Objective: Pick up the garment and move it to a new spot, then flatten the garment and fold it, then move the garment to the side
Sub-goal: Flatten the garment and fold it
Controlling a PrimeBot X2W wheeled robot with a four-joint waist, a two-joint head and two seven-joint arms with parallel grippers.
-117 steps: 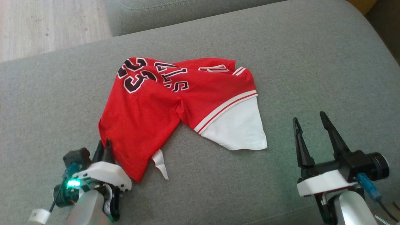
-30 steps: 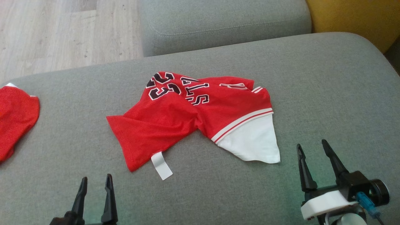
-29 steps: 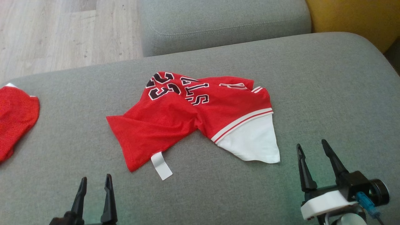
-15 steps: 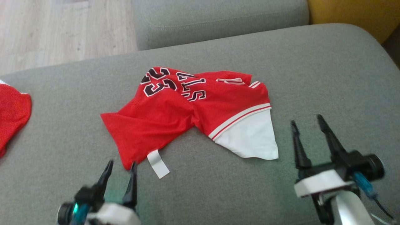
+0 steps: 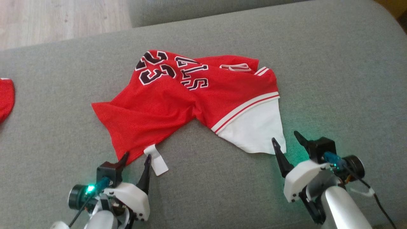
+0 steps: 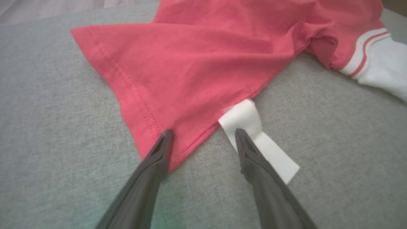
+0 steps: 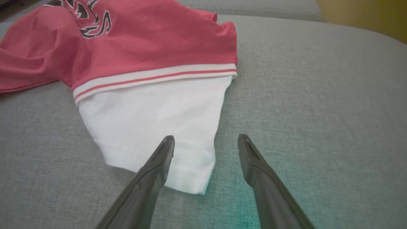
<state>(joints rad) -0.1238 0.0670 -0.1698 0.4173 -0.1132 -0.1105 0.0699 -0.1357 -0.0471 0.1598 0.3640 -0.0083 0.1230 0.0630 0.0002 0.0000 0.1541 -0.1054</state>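
The jersey needs to be flattened and folded, so my left gripper will next grip its hem corner beside the white tag (image 5: 157, 160).
A red jersey (image 5: 178, 101) with black-and-white "23" lettering and a white sleeve (image 5: 254, 130) lies crumpled on the grey sofa cushion (image 5: 334, 63). My left gripper (image 5: 136, 157) stands open at the jersey's near red corner (image 6: 165, 127), one finger over the hem, the other over the white tag (image 6: 257, 143). Open too, my right gripper (image 5: 287, 140) sits at the white sleeve's near corner (image 7: 190, 178): one finger lies over the sleeve, the other over bare cushion. Neither holds cloth.
Another red garment (image 5: 5, 98) lies at the cushion's far left edge. Wooden floor (image 5: 47, 19) shows beyond the cushion at top left, and a second grey cushion (image 5: 190, 9) at the top. Bare cushion surrounds the jersey.
The left gripper let go of the jersey's corner, drew back, and has come forward again; the right one has advanced to the white sleeve. The head view shifted, bringing in a second red garment.
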